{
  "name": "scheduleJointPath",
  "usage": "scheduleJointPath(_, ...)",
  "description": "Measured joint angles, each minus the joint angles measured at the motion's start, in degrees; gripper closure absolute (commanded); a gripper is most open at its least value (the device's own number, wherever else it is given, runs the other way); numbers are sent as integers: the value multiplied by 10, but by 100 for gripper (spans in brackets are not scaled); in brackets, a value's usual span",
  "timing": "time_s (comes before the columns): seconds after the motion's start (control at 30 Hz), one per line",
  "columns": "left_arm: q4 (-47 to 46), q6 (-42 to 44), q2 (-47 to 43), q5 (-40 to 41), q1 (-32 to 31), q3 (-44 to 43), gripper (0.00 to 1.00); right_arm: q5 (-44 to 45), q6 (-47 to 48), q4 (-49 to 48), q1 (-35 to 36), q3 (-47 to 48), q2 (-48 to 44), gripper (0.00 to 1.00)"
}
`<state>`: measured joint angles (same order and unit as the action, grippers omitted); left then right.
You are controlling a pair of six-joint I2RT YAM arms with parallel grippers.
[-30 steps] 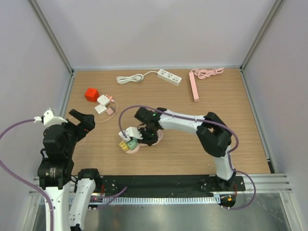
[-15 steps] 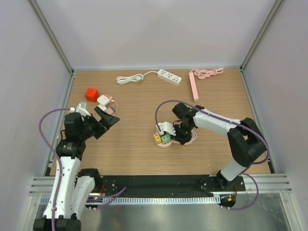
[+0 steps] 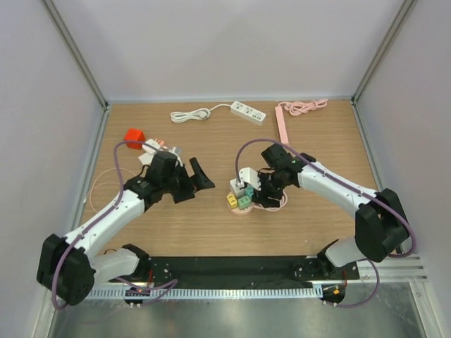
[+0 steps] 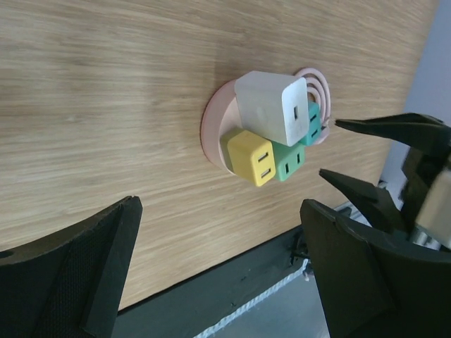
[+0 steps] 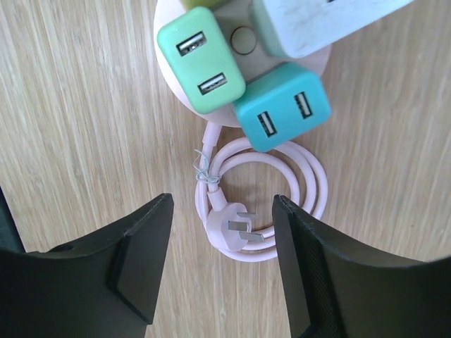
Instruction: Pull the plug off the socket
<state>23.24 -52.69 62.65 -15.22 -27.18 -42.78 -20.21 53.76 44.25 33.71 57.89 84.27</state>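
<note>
Next, my left gripper grabs the white plug block (image 3: 246, 177) (image 4: 275, 108) across its opposite long sides, slotted end facing me, to pull it straight off the socket.
A round pink socket (image 3: 240, 210) lies mid-table with a white plug block (image 3: 246, 177), a yellow one (image 3: 231, 201) and a green one (image 3: 244, 202) stuck in it. In the left wrist view the socket (image 4: 213, 134) carries white (image 4: 271, 109), yellow (image 4: 251, 156), green (image 4: 289, 160) and teal (image 4: 314, 121) blocks. My left gripper (image 3: 200, 187) is open and empty, left of the socket and apart from it. My right gripper (image 3: 263, 191) is open just right of it, over the socket's coiled pink cord (image 5: 236, 229). The right wrist view shows green (image 5: 201, 67) and teal (image 5: 282, 105) blocks.
A red cube (image 3: 134, 136) and small white adapters (image 3: 151, 146) lie at the back left behind my left arm. A white power strip (image 3: 248, 111) with its cord (image 3: 190, 115) and a pink strip (image 3: 282, 123) with pink cable (image 3: 306, 105) lie along the back.
The socket has moved right across the table with my right gripper. My left arm has swung from the left edge towards the socket. The right gripper now stands open beside it.
</note>
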Motion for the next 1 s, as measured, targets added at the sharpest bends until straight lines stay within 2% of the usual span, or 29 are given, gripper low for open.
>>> scheduleJointPath(0.13,8,-28,66,58,-49,-44,0,-8,-42,-7,-9,1,-39,30)
scheduleJointPath(0.2,24,-44,106,100,-78,-83,0,-5,-80,-18,-17,2,-66,29)
scheduleJointPath(0.3,67,-68,177,157,-120,-165,0,4,-150,-50,-37,5,-109,21)
scheduleJointPath(0.37,106,-77,233,192,-143,-228,0,9,-207,-82,-68,5,-143,16)
scheduleJointPath(0.53,181,-87,354,247,-184,-337,0,8,-329,-165,-195,-7,-209,17)
scheduleJointPath(0.67,232,-90,406,273,-205,-389,0,-7,-373,-182,-242,-31,-228,16)
scheduleJointPath(1.0,283,-103,453,314,-219,-460,0,-59,-406,-186,-247,-48,-231,16)
